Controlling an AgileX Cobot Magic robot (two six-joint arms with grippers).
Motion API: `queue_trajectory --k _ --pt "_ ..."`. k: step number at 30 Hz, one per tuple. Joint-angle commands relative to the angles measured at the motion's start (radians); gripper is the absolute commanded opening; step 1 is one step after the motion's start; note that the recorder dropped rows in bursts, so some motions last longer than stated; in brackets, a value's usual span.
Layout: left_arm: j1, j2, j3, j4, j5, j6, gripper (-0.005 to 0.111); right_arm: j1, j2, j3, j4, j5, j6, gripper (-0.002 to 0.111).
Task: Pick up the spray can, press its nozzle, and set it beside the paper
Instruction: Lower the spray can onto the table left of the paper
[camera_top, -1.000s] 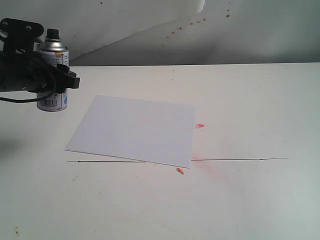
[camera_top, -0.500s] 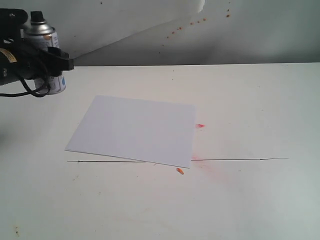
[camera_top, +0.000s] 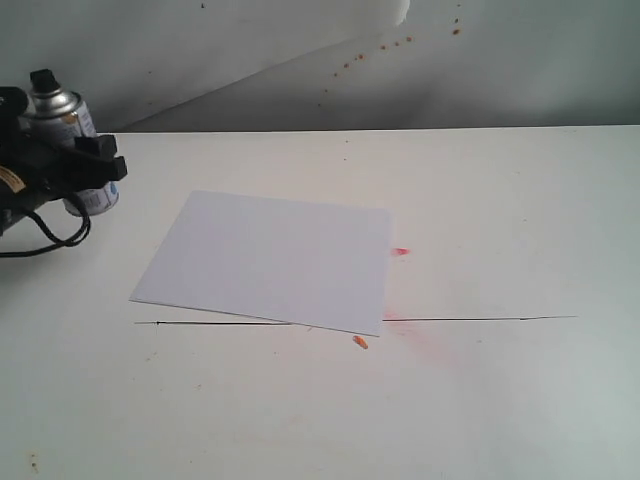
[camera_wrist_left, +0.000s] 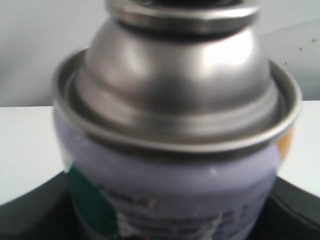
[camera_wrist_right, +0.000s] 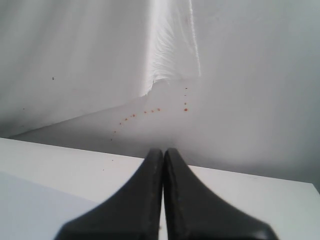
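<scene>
My left gripper should bring the spray can down before letting go of it, because the spray can's base hangs above the table in the exterior view.
The spray can is tilted to the left at the far left of the exterior view, silver and domed, with its black nozzle on top. My left gripper is shut on the can's labelled body, black fingers on either side. Whether the can's base touches the table I cannot tell. In the left wrist view the spray can fills the frame, with a black finger on each side and the nozzle cut off at the edge. The paper lies flat to the can's right, apart from it. My right gripper is shut and holds nothing.
A thin black line runs across the table in front of the paper. Small orange marks and a faint pink stain lie by the paper's right edge. A white backdrop sheet with orange specks hangs behind. The left arm's cable hangs in a loop above the table.
My left gripper has carried the spray can leftward, away from the paper: it first rose, then came down lower at the far left. The paper has not moved.
</scene>
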Motion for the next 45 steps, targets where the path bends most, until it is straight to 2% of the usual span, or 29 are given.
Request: queue_trajectory --k 1,13,18,24,27,31,32,34,43,45 --pt "0.001 0.092 -0.005 0.009 -0.186 0.033 0.000 0.002 -0.004 0.003 0.001 0.000 -0.005 0.000" --pt "0.001 0.285 -0.011 0.006 -0.376 0.066 0.000 0.002 -0.004 0.003 0.001 0.000 -0.005 0.000" --pt "0.001 0.325 -0.061 0.006 -0.362 0.068 0.000 0.002 -0.004 0.003 0.001 0.000 -0.005 0.000" --pt "0.001 0.329 -0.083 0.009 -0.308 0.058 0.006 0.002 -0.004 0.003 0.001 0.000 -0.005 0.000" --pt "0.001 0.329 -0.083 0.043 -0.308 0.056 0.017 0.002 -0.004 0.003 0.001 0.000 -0.005 0.000" --pt "0.001 0.329 -0.083 0.061 -0.308 0.056 0.046 0.002 -0.004 0.003 0.001 0.000 -0.005 0.000" --pt "0.001 0.329 -0.083 0.061 -0.308 0.056 0.057 0.002 -0.004 0.003 0.001 0.000 -0.005 0.000" --pt "0.001 0.329 -0.083 0.045 -0.308 0.056 0.067 0.002 -0.004 0.003 0.001 0.000 -0.005 0.000" --pt "0.001 0.324 -0.083 0.005 -0.310 -0.015 0.079 0.002 -0.004 0.003 0.001 0.000 -0.005 0.000" --pt "0.006 0.298 -0.085 0.005 -0.258 -0.024 0.082 0.002 -0.004 0.003 0.001 0.000 -0.005 0.000"
